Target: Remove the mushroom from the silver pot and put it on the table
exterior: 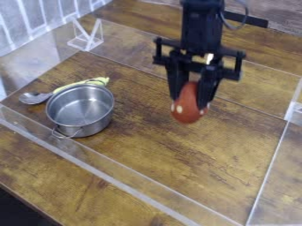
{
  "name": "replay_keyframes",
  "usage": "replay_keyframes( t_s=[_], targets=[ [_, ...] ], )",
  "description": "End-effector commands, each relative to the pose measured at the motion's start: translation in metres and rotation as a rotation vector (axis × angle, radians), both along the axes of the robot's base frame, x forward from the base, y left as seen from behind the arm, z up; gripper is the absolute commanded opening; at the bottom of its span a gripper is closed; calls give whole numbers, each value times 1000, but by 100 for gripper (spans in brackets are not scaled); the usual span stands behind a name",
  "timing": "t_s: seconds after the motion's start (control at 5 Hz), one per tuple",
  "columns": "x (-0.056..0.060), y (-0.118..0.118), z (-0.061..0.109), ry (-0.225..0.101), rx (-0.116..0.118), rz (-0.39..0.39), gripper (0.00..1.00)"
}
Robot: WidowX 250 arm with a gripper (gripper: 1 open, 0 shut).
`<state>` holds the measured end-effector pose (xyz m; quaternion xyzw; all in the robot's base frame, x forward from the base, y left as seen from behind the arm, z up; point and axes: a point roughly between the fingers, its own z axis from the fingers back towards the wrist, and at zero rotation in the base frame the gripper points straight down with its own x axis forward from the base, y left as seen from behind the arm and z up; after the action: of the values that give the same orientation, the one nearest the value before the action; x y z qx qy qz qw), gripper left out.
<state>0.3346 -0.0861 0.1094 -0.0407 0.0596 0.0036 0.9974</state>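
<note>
The red-brown cap of the mushroom [186,110] hangs above the wood, so it's too early to let go. My gripper should keep holding the mushroom and lower it about 6 cm first, until the mushroom reaches the wood.
My gripper [190,104] hangs over the middle of the table [224,168], shut on the mushroom [186,110]. Its red-brown cap with pale spots points down, well above the wood, and the fingers [177,88] hide the stem. The silver pot [80,108] stands to the left, well apart from the gripper, with nothing inside it that I can see.
A metal spoon [35,96] with a yellow-green handle lies behind the pot's left side. Clear acrylic walls [141,192] border the work area, and a small clear stand [84,37] sits at the back left.
</note>
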Motion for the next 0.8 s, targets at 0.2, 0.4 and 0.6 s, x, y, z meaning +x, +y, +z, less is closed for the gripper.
replay_keyframes(
  t_s=[0.2,0.4,0.6],
  targets=[
    [13,-33,-1,-70,4,-36,0],
    [21,-34,-10,-67,14,-23,0],
    [29,-32,-18,-60,26,-4,0]
  ],
)
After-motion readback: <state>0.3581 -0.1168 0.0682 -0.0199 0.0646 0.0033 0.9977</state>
